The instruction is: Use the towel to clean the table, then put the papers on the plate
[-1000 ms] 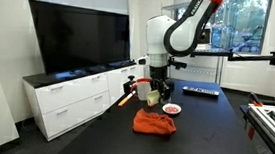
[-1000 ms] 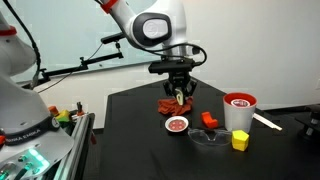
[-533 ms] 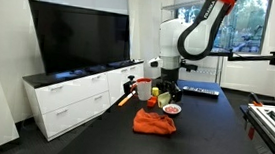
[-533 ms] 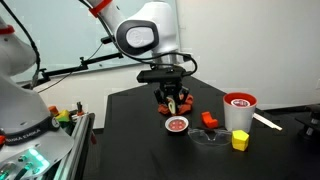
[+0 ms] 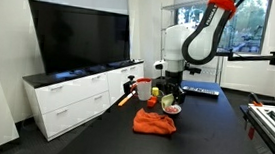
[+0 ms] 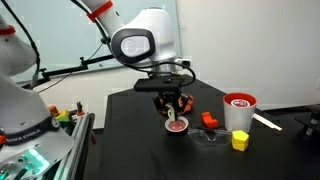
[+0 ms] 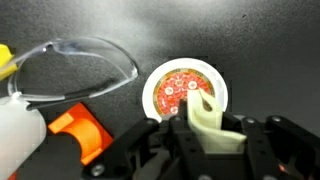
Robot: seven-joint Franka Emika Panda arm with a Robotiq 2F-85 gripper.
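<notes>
The cream folded paper's tip overlaps the plate's red patterned centre and the paper would fall onto the plate, so it is now time to open my gripper.
My gripper [image 7: 208, 135] is shut on a cream folded paper [image 7: 212, 122] and hangs just above the small plate [image 7: 178, 92], which is white-rimmed with a red patterned centre. In both exterior views the gripper [image 5: 172, 98] [image 6: 174, 110] is over the plate [image 5: 173, 109] [image 6: 178, 125]. The orange-red towel [image 5: 155, 123] lies crumpled on the black table [image 5: 208, 133], nearer the front edge than the plate; in an exterior view it is hidden behind the gripper.
A pair of clear safety glasses [image 7: 75, 65] lies beside the plate. A red-rimmed white cup [image 6: 238, 118], yellow block [image 6: 240, 141] and orange block [image 6: 209, 120] stand on the table. A white cabinet with a TV [image 5: 75, 41] stands alongside.
The arm has carried the paper away from above the towel to above the plate and has lowered a little.
</notes>
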